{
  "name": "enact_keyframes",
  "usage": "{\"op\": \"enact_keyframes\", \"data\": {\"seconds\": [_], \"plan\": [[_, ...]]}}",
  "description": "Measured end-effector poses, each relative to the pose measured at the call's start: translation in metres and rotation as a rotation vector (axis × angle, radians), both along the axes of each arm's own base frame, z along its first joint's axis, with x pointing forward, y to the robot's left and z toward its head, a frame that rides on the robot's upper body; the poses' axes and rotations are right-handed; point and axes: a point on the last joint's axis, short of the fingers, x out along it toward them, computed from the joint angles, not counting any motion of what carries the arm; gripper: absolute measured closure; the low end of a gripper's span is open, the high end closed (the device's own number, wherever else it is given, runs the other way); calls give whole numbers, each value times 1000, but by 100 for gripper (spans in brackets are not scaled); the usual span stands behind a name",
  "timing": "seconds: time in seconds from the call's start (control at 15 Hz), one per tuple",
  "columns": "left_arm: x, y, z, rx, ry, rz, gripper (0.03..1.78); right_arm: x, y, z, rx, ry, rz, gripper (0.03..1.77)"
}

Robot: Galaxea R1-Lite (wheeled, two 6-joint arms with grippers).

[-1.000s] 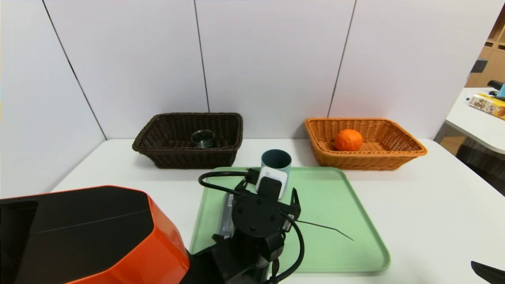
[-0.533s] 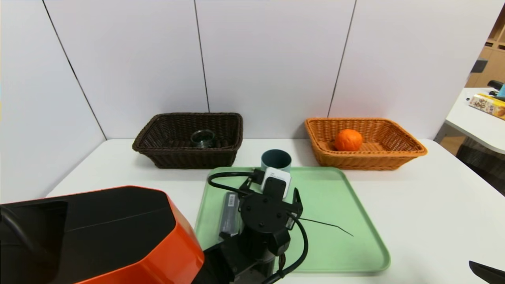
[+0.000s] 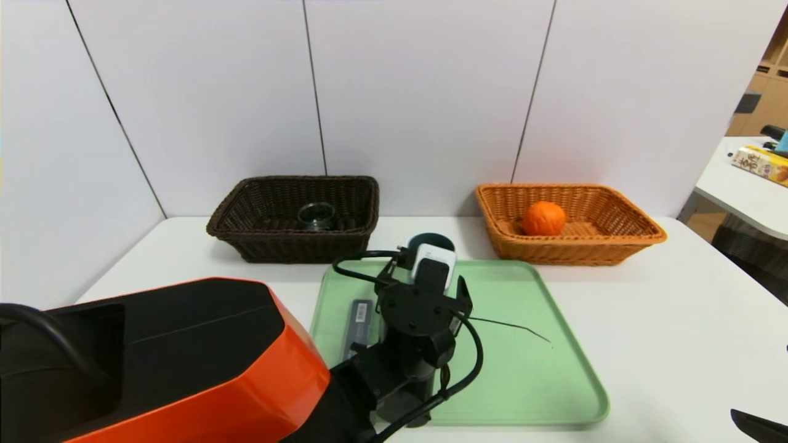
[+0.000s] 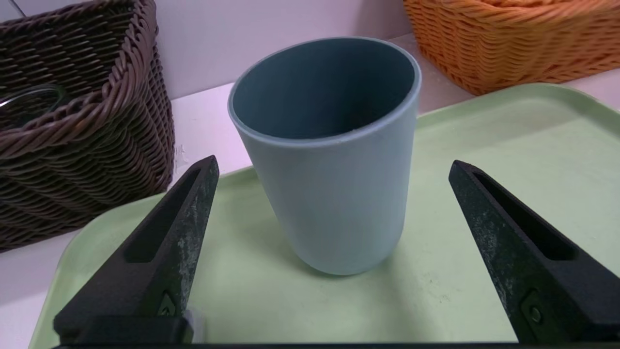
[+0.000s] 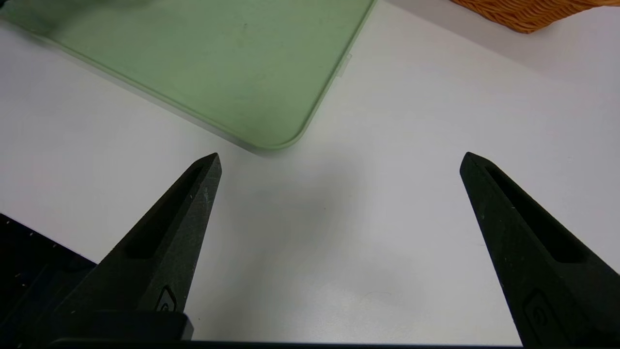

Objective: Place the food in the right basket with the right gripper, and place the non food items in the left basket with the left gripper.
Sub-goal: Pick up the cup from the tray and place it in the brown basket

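My left gripper should move about 3 cm forward, toward the tumbler, and about 1 cm up before closing on it, since in the left wrist view the fingers stop short of the tumbler's sides.
A blue-grey tumbler [image 4: 324, 160] stands upright at the far edge of the green tray [image 4: 508, 145]. My left gripper [image 4: 333, 162] is open, its fingers just short of the tumbler's sides and touching nothing. From the head, my left wrist [image 3: 418, 320] hides all but the tumbler's rim [image 3: 431, 237]. A dark grey case [image 3: 358, 323] lies flat on the tray beside that wrist. The glass cup [image 3: 316, 215] sits in the dark brown left basket [image 3: 289, 246]. The orange [image 3: 543, 218] rests in the orange-tan right basket [image 3: 615, 246]. My right gripper [image 5: 340, 155] hangs open over bare table off the tray's near right corner.
Both baskets stand against the white wall panels at the back. A thin dark tie sticks out from my left wrist above the tray. To the far right is a second table [image 3: 739, 191] with a yellow box [image 3: 760, 163]. My orange-shelled left arm [image 3: 184, 369] fills the near left.
My left arm has pushed forward and slightly right towards the tumbler, covering more of it and uncovering the dark case. The right gripper stays put.
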Motion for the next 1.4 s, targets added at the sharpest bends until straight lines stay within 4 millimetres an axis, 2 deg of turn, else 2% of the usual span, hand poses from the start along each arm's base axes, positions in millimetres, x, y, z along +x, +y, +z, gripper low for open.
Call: {"op": "enact_keyframes", "data": {"seconds": [0.33,1.0,1.07,1.2,1.27,1.4], "plan": [[10,-6,-1,6,4,13,12,0,0,-1,-2,4,1,10],[21,-21,9,-3,0,16,12,0,0,-2,-2,7,1,10],[22,-20,9,-4,-1,17,22,0,0,-2,-2,7,0,10],[24,-19,8,-4,2,23,54,0,0,-2,-2,6,1,10],[25,-18,7,-4,3,26,65,0,0,-2,-2,6,1,10],[25,-18,6,-4,4,29,69,0,0,-2,-3,6,2,10]]}}
